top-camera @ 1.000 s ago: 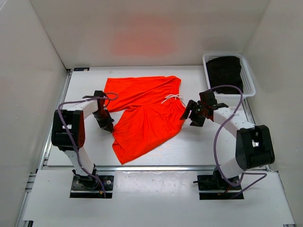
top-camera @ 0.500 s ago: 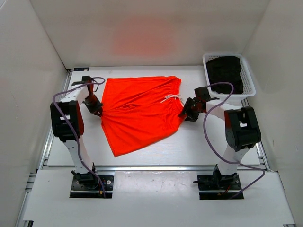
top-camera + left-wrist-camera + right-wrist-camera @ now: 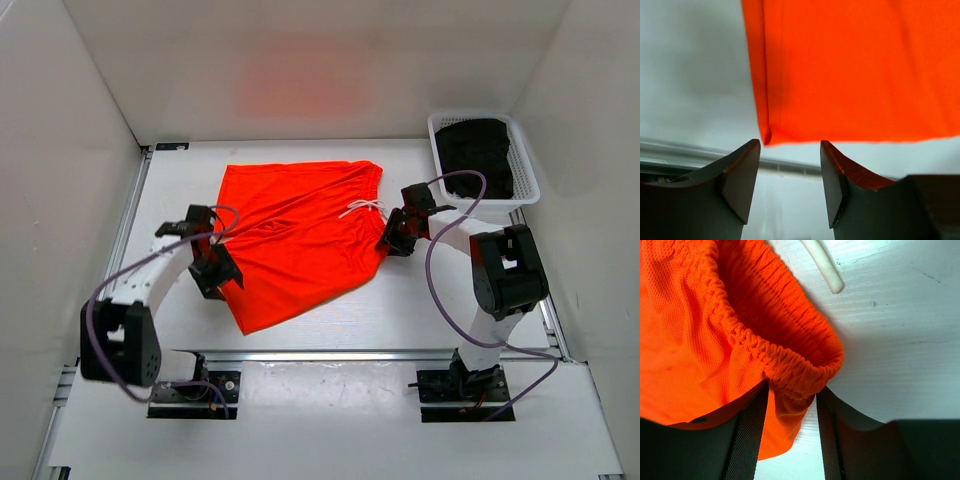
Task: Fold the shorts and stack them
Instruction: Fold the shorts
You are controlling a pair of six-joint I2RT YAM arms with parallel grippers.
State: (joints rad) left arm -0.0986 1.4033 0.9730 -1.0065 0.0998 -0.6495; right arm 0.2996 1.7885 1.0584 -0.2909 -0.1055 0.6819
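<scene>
My left gripper is to grab the shorts (image 3: 300, 235) next by the near hem corner (image 3: 246, 328), opposite the waistband corner, to fold one leg over the other.
The orange-red shorts (image 3: 300, 235) lie spread flat on the white table, waistband at the right side, white drawstring (image 3: 365, 207) near its middle. My left gripper (image 3: 222, 275) stands open beside the left edge of the shorts, nothing between its fingers. In the left wrist view the hem corner of the shorts (image 3: 855, 70) lies just ahead of the left gripper (image 3: 790, 145). My right gripper (image 3: 392, 240) is at the right waistband corner. In the right wrist view the right gripper (image 3: 792, 390) has its jaws apart, with the gathered waistband of the shorts (image 3: 715, 315) loose between them.
A white basket (image 3: 527, 172) holding dark folded clothes (image 3: 478, 150) stands at the back right, just beyond my right arm. White walls close in the table on three sides. A metal rail (image 3: 330, 352) runs along the near edge.
My left gripper pulled the shorts' left leg out flat, let go, opened and moved nearer along the left edge. My right gripper's jaws narrowed around the waistband corner.
</scene>
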